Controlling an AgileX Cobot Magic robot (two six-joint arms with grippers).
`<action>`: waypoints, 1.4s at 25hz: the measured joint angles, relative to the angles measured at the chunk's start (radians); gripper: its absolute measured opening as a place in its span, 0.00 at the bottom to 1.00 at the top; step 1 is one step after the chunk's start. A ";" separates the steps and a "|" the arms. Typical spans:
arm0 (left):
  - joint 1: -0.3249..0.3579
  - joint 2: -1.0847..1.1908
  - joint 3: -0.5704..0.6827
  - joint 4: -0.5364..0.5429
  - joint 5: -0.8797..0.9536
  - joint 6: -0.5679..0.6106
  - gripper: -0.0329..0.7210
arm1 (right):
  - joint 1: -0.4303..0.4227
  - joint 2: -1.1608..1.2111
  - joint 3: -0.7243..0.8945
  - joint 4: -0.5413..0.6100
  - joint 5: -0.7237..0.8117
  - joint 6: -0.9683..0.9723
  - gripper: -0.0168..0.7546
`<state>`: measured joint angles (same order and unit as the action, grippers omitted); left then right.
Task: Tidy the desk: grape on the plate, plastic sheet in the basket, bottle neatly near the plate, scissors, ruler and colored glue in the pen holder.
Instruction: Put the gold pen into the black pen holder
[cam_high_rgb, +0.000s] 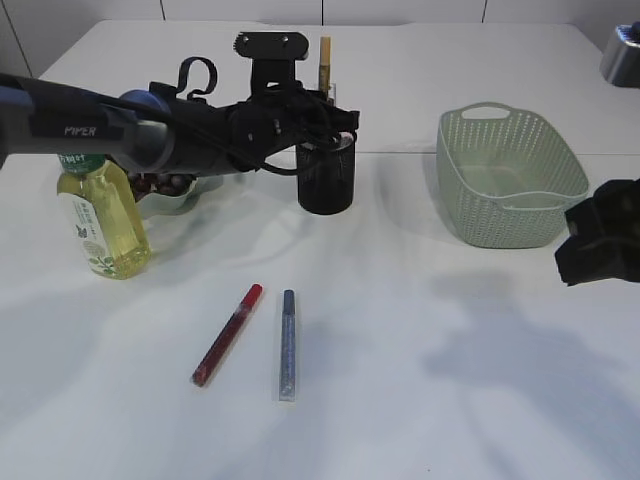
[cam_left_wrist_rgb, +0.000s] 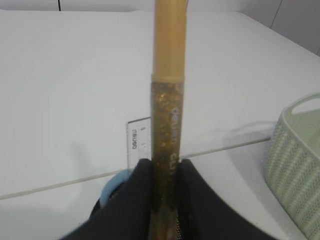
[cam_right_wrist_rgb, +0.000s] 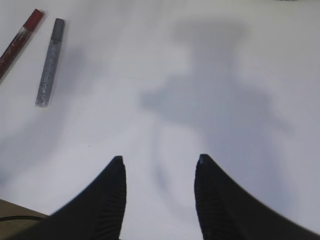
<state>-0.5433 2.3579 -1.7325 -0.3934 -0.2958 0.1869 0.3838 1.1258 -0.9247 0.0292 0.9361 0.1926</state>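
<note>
My left gripper should release the gold glue now, because the glue stands upright with its lower end in the black pen holder's rim (cam_high_rgb: 345, 147).
My left gripper (cam_high_rgb: 325, 112) (cam_left_wrist_rgb: 165, 167) is shut on a gold colored glue stick (cam_high_rgb: 325, 60) (cam_left_wrist_rgb: 168, 110), held upright over the black pen holder (cam_high_rgb: 326, 178). A clear ruler (cam_left_wrist_rgb: 138, 147) and a blue scissors handle (cam_left_wrist_rgb: 112, 186) stand behind it. A red glue pen (cam_high_rgb: 227, 335) (cam_right_wrist_rgb: 20, 39) and a blue-capped glitter glue pen (cam_high_rgb: 288, 345) (cam_right_wrist_rgb: 50, 62) lie on the table in front. The bottle (cam_high_rgb: 102, 218) stands beside the plate (cam_high_rgb: 178, 203) holding grapes (cam_high_rgb: 160, 184). My right gripper (cam_right_wrist_rgb: 159, 162) (cam_high_rgb: 600, 240) hangs open and empty over bare table. I cannot make out the plastic sheet.
The green woven basket (cam_high_rgb: 510, 175) (cam_left_wrist_rgb: 295, 160) stands at the right, just left of my right gripper. The left arm stretches across the plate and bottle toward the pen holder. A white tabletop (cam_high_rgb: 420, 380) lies under the right gripper.
</note>
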 joint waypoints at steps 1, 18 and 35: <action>0.000 0.000 0.000 0.000 0.000 0.000 0.19 | 0.000 0.000 0.000 -0.002 0.000 0.000 0.49; 0.000 0.004 0.000 0.040 0.052 0.000 0.41 | 0.000 0.000 0.000 -0.007 -0.002 0.000 0.49; 0.057 -0.352 0.000 0.092 0.941 -0.005 0.41 | 0.000 0.000 0.000 0.032 0.025 0.000 0.49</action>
<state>-0.4858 2.0060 -1.7325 -0.3015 0.6456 0.1823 0.3838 1.1258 -0.9247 0.0615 0.9609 0.1926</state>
